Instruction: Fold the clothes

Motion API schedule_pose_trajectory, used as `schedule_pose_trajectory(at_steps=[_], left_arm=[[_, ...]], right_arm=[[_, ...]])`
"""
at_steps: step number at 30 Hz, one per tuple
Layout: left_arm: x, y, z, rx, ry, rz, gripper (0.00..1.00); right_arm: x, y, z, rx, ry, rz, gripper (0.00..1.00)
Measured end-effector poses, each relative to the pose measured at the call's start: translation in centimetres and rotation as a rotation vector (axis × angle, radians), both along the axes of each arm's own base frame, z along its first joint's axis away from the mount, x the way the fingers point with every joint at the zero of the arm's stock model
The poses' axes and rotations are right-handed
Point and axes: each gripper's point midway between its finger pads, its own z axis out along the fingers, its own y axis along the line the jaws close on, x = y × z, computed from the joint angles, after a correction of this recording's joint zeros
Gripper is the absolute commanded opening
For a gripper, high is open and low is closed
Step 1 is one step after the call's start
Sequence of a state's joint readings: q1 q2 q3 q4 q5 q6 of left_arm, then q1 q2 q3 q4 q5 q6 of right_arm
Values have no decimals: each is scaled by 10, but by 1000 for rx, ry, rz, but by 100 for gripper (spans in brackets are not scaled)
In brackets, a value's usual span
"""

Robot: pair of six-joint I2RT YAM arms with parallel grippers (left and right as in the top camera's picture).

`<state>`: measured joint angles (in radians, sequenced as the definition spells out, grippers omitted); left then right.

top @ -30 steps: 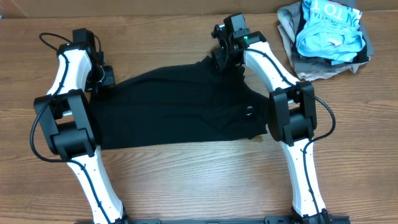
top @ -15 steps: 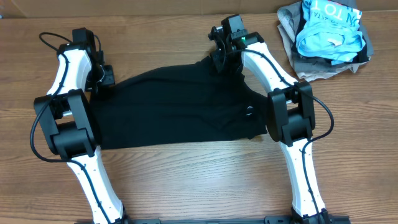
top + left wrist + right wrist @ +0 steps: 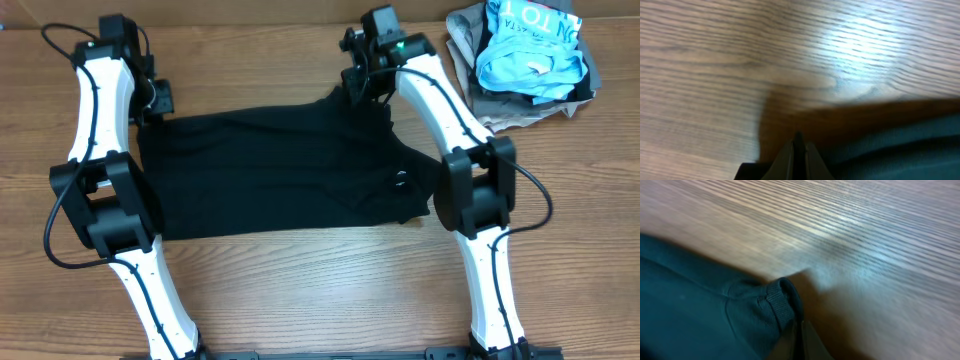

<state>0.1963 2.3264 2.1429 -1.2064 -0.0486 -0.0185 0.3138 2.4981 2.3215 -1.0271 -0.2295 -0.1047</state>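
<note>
My left gripper should keep holding the garment's corner for now and bring it about 8 cm back toward my base and about 2 cm down before letting go: it hangs raised above its shadow, past its place, and would drop loosely if I opened now.
A dark garment (image 3: 280,175) lies spread across the middle of the table. My left gripper (image 3: 150,105) is shut on its far left corner, lifted a little; the left wrist view shows the closed jaws (image 3: 798,150) with dark cloth (image 3: 900,145) trailing to the right. My right gripper (image 3: 362,90) is shut on the garment's far right edge; the right wrist view shows the closed jaws (image 3: 800,335) pinching a ribbed hem (image 3: 782,302).
A pile of other clothes (image 3: 525,60), grey with a light blue shirt on top, sits at the far right corner. Bare wooden table (image 3: 320,290) runs along the front.
Both grippers moved toward the far edge, holding the garment's far corners. The left corner is pulled out straighter and further left than before.
</note>
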Motion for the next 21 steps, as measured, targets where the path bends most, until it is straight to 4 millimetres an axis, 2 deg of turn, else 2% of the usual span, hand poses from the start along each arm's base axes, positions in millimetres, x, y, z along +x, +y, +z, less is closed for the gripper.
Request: schedule_pose_trajectory(at_steps=[3,6,10,15,21], left_arm=[[-6,-4,11,-4,20,-6,4],[-18,-10,13,-13,70,-13,4],[-38,-17,12,-29,156,-20,4],[-55,-20,12,-42,223,-20,4],[-65,-22,13,-49,267,-20,4]], right_arm=[[-12,-4,27,0,10,-4,4],[-28,-8,42,-3,56,-10,4],[-58,-12,38,-12,184,-18,4],[-93,-20,32,-40,344,-42,4],[-120,-28,31,-73,462,-59,4]])
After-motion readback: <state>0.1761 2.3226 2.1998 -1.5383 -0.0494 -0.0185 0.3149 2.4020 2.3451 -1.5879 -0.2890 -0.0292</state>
